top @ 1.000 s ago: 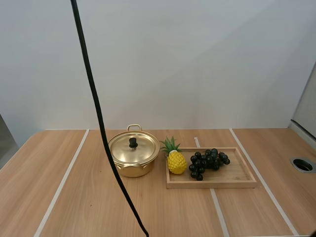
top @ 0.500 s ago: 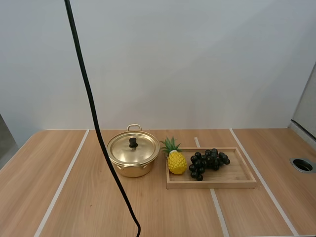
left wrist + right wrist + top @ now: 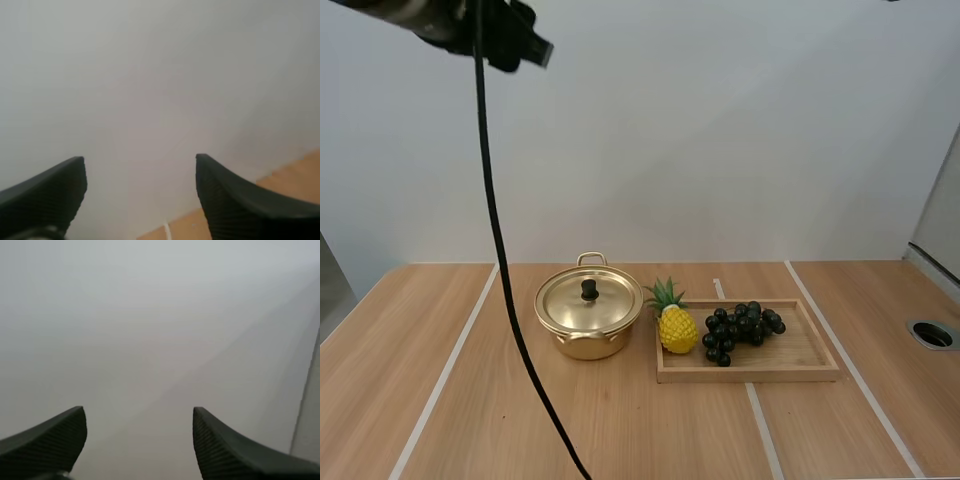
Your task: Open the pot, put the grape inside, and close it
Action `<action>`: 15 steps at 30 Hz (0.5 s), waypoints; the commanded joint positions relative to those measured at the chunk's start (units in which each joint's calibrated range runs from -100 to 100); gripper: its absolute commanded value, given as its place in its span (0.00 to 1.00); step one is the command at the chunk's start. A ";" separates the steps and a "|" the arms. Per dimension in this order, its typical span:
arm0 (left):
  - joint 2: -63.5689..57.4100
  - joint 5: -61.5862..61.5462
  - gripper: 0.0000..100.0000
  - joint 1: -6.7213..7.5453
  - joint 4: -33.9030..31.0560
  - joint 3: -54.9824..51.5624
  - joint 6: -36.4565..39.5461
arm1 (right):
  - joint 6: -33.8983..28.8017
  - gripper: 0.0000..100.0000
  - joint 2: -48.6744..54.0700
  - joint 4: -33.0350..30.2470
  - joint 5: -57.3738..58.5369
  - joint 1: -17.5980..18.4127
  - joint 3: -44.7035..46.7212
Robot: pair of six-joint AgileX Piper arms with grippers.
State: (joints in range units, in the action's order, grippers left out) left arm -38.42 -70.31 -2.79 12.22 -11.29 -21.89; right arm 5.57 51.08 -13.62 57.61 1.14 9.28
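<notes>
The lid spreads wide and nearly flat over the pot, so my left gripper will next grab the slim black knob [image 3: 589, 290] to open the pot.
A gold pot [image 3: 582, 330] with its lid [image 3: 588, 301] on and a black knob stands mid-table. To its right a bunch of dark grapes [image 3: 742, 328] lies in a wooden tray [image 3: 800, 368]. Part of my left arm [image 3: 470, 25] hangs high above the table's left side. In the left wrist view my left gripper [image 3: 139, 158] is open, its fingers [image 3: 55, 187] wide apart with nothing between them, facing the pale wall above a strip of table. My right gripper [image 3: 138, 409] is open too, its fingers [image 3: 225, 450] spread and empty, turned to the wall.
A yellow toy pineapple [image 3: 675, 322] stands at the tray's left end, between pot and grapes. A round metal hole [image 3: 932, 333] sits in the tabletop at the far right. White lines run across the wooden table [image 3: 470, 420].
My left arm has come down into the top left of the high view. Pot, pineapple, grapes and tray have stayed where they were.
</notes>
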 commanded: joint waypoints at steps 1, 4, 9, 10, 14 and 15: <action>4.24 -10.45 1.00 0.09 5.73 0.25 -7.20 | 9.08 1.00 0.81 3.96 4.10 -0.19 -0.62; 8.05 -16.98 1.00 0.09 7.50 0.25 -12.47 | 14.24 1.00 0.81 8.36 7.17 -0.19 -0.62; 14.54 -27.97 1.00 0.09 6.81 0.25 -18.64 | 23.97 1.00 0.81 17.17 17.27 -0.19 -0.62; 16.03 -29.56 1.00 0.09 6.81 0.25 -19.72 | 25.01 1.00 0.81 18.22 19.50 -0.19 -0.62; 20.73 -29.69 1.00 0.41 6.69 0.25 -22.80 | 25.02 1.00 0.93 17.57 24.36 -0.19 -0.62; 22.02 -29.69 1.00 0.87 5.58 0.25 -22.93 | 25.02 1.00 0.93 17.57 24.36 -0.19 -0.62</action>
State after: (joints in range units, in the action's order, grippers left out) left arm -19.19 -98.96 -2.72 18.13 -11.29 -42.91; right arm 28.57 51.08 3.08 76.21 1.14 9.24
